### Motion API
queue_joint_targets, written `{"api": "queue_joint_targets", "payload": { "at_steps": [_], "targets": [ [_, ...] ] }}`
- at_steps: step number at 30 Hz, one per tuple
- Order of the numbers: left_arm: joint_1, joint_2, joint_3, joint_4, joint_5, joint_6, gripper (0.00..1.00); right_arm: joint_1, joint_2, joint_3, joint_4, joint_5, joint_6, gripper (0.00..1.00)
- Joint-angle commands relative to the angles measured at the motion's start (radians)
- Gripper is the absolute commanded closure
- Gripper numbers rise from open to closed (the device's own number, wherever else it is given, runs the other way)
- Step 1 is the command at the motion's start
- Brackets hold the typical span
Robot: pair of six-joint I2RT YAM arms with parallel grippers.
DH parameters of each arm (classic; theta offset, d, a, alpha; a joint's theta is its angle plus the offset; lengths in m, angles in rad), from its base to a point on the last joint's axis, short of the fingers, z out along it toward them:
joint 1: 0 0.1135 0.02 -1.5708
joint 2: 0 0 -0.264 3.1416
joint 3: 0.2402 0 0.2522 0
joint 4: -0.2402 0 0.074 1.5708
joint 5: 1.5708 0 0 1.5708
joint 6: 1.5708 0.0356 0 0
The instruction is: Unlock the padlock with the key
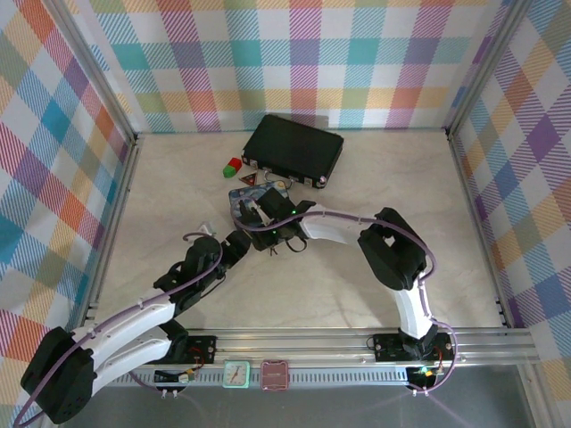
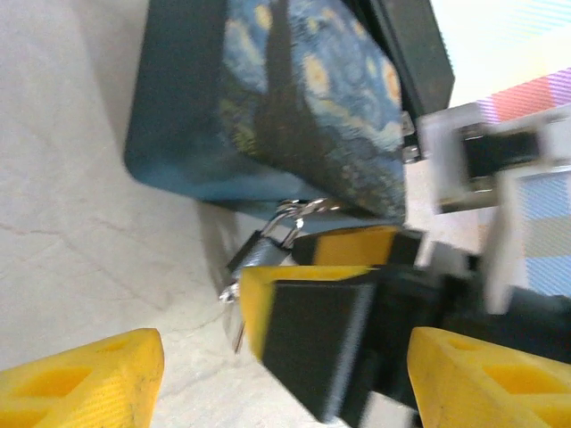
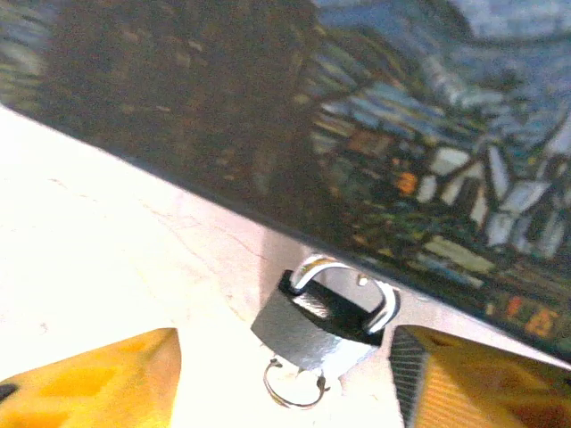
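My left gripper should next grab the padlock by its body (image 2: 258, 253), so the bottom of the padlock with the key's ring stays clear for unlocking.
The padlock (image 3: 314, 328), small and silvery-grey, lies on the table with its shackle against the edge of the blue starry-painting tin (image 3: 375, 134). A thin wire ring (image 3: 294, 390) pokes out of its underside; I take it for the key's ring, and the blade is hidden. My right gripper (image 3: 285, 348) is open, one yellow finger on each side of the padlock, the right one close to its corner. My left gripper (image 2: 285, 348) is open just behind, and the right gripper's fingers (image 2: 321, 339) sit between its own. The padlock (image 2: 260, 250) peeks out beside them.
A black case (image 1: 294, 147) lies behind the tin (image 1: 245, 194), with a red block (image 1: 234, 163) and a green block (image 1: 229, 172) at its left. Both grippers (image 1: 243, 242) (image 1: 260, 217) crowd the tin's near edge. Checked walls fence the table on three sides.
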Motion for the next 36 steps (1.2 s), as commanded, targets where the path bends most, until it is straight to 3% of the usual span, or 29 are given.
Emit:
{"api": "queue_joint_targets", "payload": {
  "at_steps": [1, 6, 14, 19, 25, 36],
  "targets": [
    [0.011, 0.024, 0.005, -0.077, -0.03, -0.006, 0.29, -0.009, -0.119, -0.067, 0.029, -0.034, 0.058, 0.32],
    [0.009, 0.152, 0.074, -0.013, 0.036, 0.101, 0.32, -0.049, -0.267, -0.218, 0.037, -0.011, 0.106, 0.3],
    [0.005, 0.484, 0.248, 0.156, 0.186, 0.326, 0.39, -0.126, -0.465, -0.413, 0.084, 0.044, 0.138, 0.26],
    [0.005, 0.615, 0.355, 0.077, 0.132, 0.392, 0.44, -0.19, -0.547, -0.498, 0.131, 0.011, 0.16, 0.25],
    [0.005, 0.699, 0.411, 0.037, 0.103, 0.443, 0.47, -0.196, -0.585, -0.52, 0.13, 0.03, 0.156, 0.24],
    [0.002, 0.666, 0.395, -0.064, -0.008, 0.426, 0.43, -0.2, -0.59, -0.515, 0.148, 0.031, 0.146, 0.24]
  ]
}}
